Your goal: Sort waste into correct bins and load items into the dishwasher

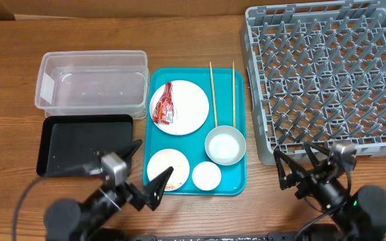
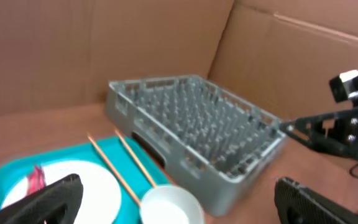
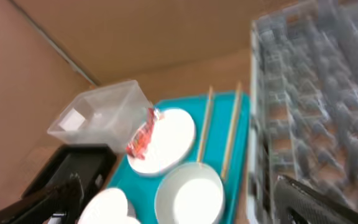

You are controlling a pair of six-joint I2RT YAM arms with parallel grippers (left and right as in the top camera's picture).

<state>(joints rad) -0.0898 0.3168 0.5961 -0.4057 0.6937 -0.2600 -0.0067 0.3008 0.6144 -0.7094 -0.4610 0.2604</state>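
The left gripper pinches the small cup's rim on the side by the bowl with food scraps next, leaving the cup's far end free for my right gripper.
On the teal tray lie a large plate with the red-and-white wrapper on it, two chopsticks, a bowl, another bowl with oat-like food in it and a small cup. My left gripper is open and empty over the tray's near left corner. My right gripper is open and empty by the grey rack's near left corner. The clear tub and black tray sit left. No tissue shows.
In the left wrist view the rack, chopsticks and bowl lie ahead, with the right arm at right. The right wrist view shows the tub, wrapper and bowl. Cardboard walls stand behind.
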